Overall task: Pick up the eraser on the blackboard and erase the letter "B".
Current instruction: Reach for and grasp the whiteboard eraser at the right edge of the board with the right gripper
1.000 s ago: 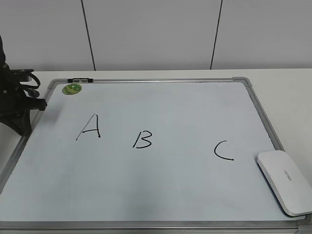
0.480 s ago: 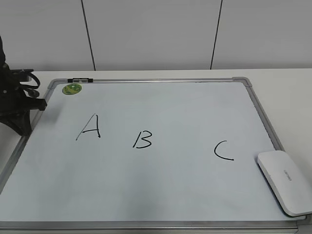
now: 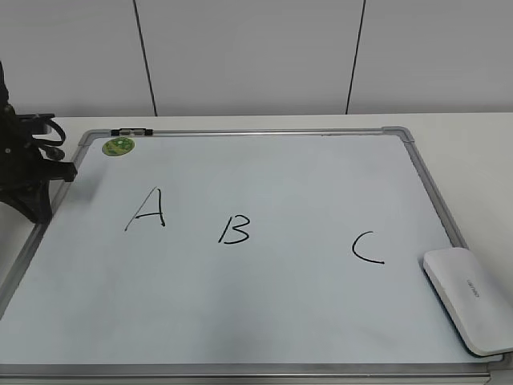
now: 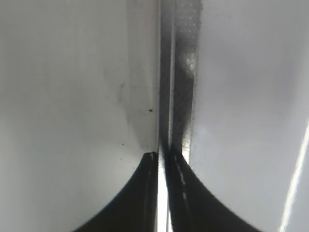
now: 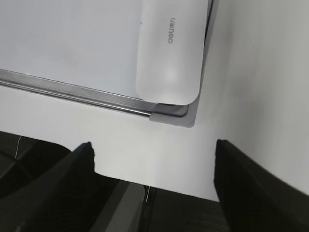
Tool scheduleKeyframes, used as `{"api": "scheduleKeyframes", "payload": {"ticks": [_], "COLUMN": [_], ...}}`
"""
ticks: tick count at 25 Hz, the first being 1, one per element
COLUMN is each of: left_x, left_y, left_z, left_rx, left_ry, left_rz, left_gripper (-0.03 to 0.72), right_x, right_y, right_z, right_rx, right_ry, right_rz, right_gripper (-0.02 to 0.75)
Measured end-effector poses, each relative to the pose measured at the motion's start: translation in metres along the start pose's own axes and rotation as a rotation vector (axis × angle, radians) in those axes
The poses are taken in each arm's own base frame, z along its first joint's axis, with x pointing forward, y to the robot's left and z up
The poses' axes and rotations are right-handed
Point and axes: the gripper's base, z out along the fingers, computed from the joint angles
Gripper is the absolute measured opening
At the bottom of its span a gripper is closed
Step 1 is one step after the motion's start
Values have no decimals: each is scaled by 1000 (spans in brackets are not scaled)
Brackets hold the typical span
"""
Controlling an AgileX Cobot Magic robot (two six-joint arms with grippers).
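My right gripper is to grab the white eraser by its long sides next, so the eraser's wiping bottom stays free to erase the "B".
The blackboard is a white board with a silver frame lying flat on the table. The black letter "B" is drawn left of its middle, between "A" and "C". The white eraser lies at the board's near right corner; in the right wrist view it rests over the frame corner. My right gripper is open and empty, short of the eraser, above the table edge. My left gripper is shut and empty, over the board's left frame; the left arm stands at the far left.
A small round green magnet and a black clip sit at the board's far left corner. A white wall with dark seams stands behind the table. The table's front edge lies just below the right gripper.
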Motion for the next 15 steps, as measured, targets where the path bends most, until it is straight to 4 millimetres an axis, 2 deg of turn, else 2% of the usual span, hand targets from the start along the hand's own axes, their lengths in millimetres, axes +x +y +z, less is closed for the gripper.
{"api": "scheduleKeyframes", "payload": {"ticks": [5, 9, 15], "left_x": [0, 0, 0], "left_y": [0, -1, -1], "left_z": [0, 0, 0], "left_rx": [5, 7, 9], "left_ry": [0, 0, 0], "left_rz": [-3, -5, -6], "left_gripper": [27, 28, 28], "right_x": [-24, -46, -64], "right_y": [-5, -10, -13], "right_z": [21, 36, 56], "right_rx": [-4, -7, -19], "right_ry": [63, 87, 132], "right_rz": [5, 6, 22], "right_gripper": [580, 631, 662]}}
